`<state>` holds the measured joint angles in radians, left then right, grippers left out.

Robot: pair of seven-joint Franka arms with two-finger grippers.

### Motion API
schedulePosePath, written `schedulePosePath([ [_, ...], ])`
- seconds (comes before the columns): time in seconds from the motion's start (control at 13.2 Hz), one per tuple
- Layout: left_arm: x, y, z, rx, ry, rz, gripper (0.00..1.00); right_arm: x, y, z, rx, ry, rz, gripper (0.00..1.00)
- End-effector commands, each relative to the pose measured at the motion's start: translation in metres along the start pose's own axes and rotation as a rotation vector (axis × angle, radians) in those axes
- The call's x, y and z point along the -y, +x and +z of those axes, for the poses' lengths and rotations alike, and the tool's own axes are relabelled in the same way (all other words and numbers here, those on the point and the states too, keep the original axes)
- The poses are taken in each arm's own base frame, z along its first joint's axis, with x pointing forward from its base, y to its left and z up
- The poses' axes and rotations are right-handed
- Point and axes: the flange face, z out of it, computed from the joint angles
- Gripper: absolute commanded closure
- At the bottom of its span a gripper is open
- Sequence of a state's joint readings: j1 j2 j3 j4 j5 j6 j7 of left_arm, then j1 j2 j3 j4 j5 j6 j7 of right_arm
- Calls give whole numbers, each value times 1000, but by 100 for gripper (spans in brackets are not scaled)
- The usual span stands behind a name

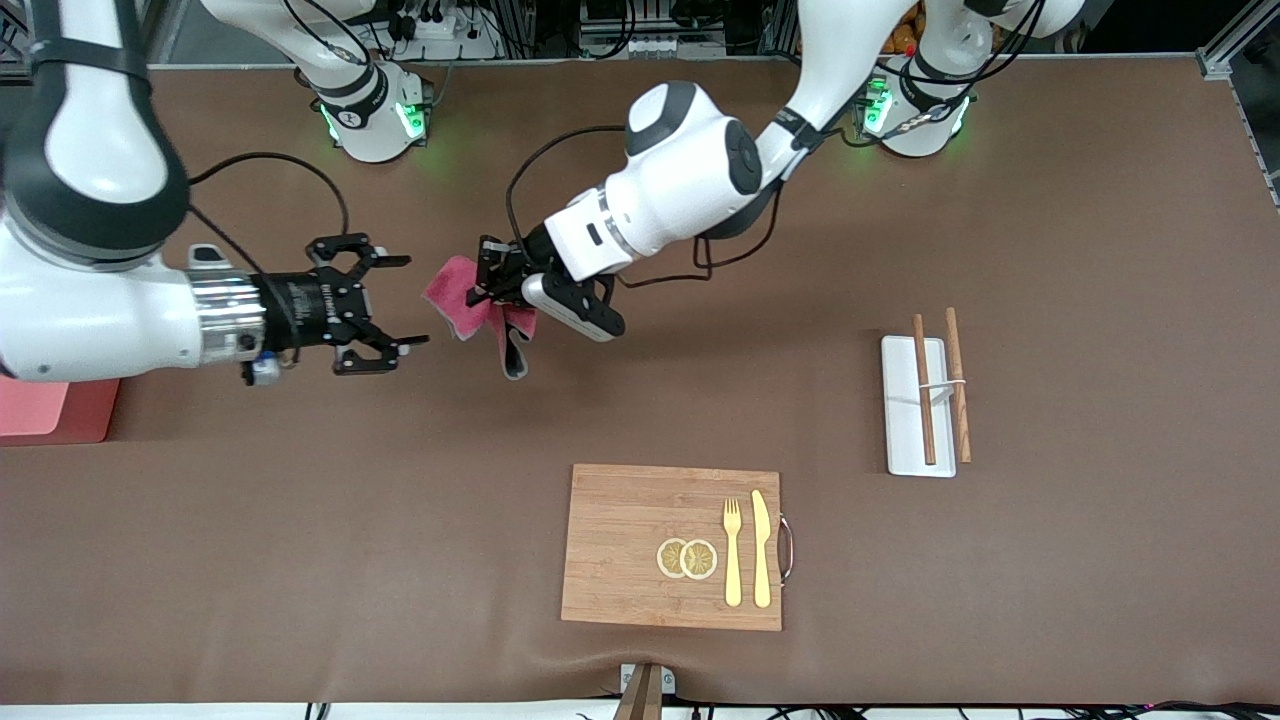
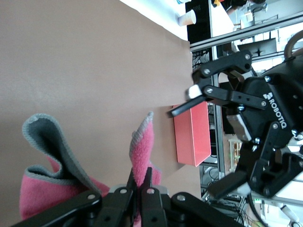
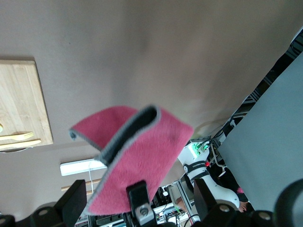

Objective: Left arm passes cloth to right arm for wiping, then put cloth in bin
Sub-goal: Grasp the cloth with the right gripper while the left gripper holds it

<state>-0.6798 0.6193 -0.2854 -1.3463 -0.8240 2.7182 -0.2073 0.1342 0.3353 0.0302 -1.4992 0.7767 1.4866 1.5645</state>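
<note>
Next, my right gripper grips the cloth by its pink folded middle [image 1: 456,292] [image 3: 129,177] to take over the wiping.
The magenta-red cloth [image 1: 455,292] with a grey edge hangs folded in the air over the table's middle, toward the robots' bases. My left gripper [image 1: 480,288] is shut on it; in the left wrist view the fingers [image 2: 131,182] pinch a fold of the cloth [image 2: 144,146]. My right gripper [image 1: 410,302] is open and empty, level with the cloth, its fingertips just short of it. In the right wrist view the cloth [image 3: 142,151] fills the space between my right gripper's [image 3: 139,196] spread jaws. The pink bin [image 1: 45,412] stands at the right arm's end of the table and also shows in the left wrist view [image 2: 191,135].
A bamboo cutting board [image 1: 630,545] with a fork [image 1: 732,555], a knife [image 1: 762,548] and lemon slices [image 1: 687,558] lies near the front camera. A white rack [image 1: 905,410] with two raised wooden rails [image 1: 923,390] lies toward the left arm's end.
</note>
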Motion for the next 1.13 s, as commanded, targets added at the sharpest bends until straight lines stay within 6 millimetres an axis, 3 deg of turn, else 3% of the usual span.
schedulePosePath([
  [0.0, -2, 13, -7, -23, -22, -27, 100, 1, -2, 26, -17, -5, 13, 0],
  [0.23, -2, 14, -9, -25, -22, -27, 100, -1, 8, 33, -57, -32, 9, 0],
  [0.45, -5, 15, -12, -29, -26, -24, 100, 1, -3, 62, -71, -45, -8, 0],
  [0.53, -5, 14, -12, -28, -25, -28, 100, 0, -8, 70, -74, -53, -21, 9],
  [0.6, -5, 16, -13, -32, -25, -33, 100, 0, -7, 74, -76, -63, -46, 27],
  [0.75, -5, 16, -13, -32, -25, -33, 100, -4, 0, 75, -64, -105, -127, 78],
  [0.83, -5, 17, -14, -34, -26, -35, 100, -4, 3, 72, -59, -108, -140, 99],
  [0.98, -5, 21, -19, -43, -22, -25, 100, -5, 12, 64, -49, -113, -128, 100],
  [1.06, -6, 23, -22, -49, -21, -16, 63, -4, 15, 60, -43, -109, -121, 100],
])
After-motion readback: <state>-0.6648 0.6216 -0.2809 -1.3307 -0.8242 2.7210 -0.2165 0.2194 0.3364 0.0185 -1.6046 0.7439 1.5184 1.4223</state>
